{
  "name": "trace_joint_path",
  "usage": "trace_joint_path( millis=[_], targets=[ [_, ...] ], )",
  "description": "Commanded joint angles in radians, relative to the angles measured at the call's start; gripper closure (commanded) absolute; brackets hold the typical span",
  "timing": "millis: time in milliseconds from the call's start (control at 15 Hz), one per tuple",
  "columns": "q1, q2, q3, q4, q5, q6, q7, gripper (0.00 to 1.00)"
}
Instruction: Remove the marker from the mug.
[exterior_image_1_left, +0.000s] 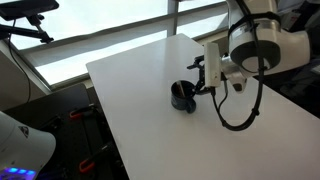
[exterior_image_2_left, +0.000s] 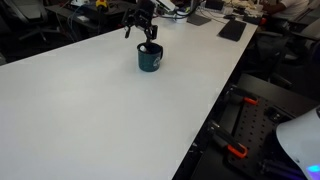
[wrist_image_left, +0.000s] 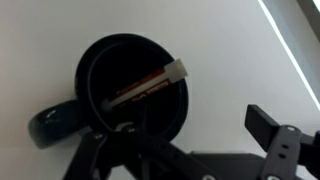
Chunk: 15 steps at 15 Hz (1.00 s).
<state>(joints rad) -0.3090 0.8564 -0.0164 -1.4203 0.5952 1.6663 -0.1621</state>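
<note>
The marker's pale end (wrist_image_left: 176, 71) is past the ends of both fingers, so I should move my gripper about 5 cm back toward my base before I close on the marker (wrist_image_left: 145, 88).
The dark navy mug (wrist_image_left: 128, 88) stands upright on the white table (wrist_image_left: 230, 50), its handle (wrist_image_left: 52, 125) toward the lower left in the wrist view. The marker (wrist_image_left: 145, 88) lies slanted inside it, with its pale end (wrist_image_left: 178, 70) resting on the rim. My gripper (wrist_image_left: 180, 128) is open and empty just above the mug, with one finger over the mug's near rim and the other over bare table. In exterior view 2 the gripper (exterior_image_1_left: 203, 78) (exterior_image_2_left: 148, 38) hovers over the mug (exterior_image_1_left: 182, 97) (exterior_image_2_left: 149, 60), and in exterior view 1 it is up and to the right of the mug. The marker can be made out in both exterior views.
A black cable (exterior_image_1_left: 240, 115) loops down from the arm beside the mug. A dark flat keyboard (exterior_image_2_left: 232, 30) and clutter lie at the table's far end. The table edge (exterior_image_2_left: 215, 110) drops to a black stand with red-handled tools (exterior_image_2_left: 235, 150).
</note>
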Motion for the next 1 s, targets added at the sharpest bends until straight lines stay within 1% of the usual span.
trace_joint_path(
  millis=[0, 133, 467, 667, 933],
  targets=[
    [0.004, -0.072, -0.001, -0.095, 0.006, 0.011, 0.026, 0.00],
    [0.007, -0.103, 0.000, -0.139, 0.006, 0.011, 0.018, 0.00],
    [0.027, -0.193, -0.010, -0.263, 0.022, 0.064, 0.025, 0.00],
    [0.032, -0.196, -0.015, -0.274, 0.028, 0.067, 0.037, 0.00],
    [0.026, -0.162, -0.022, -0.248, 0.040, 0.065, 0.077, 0.00]
  ],
)
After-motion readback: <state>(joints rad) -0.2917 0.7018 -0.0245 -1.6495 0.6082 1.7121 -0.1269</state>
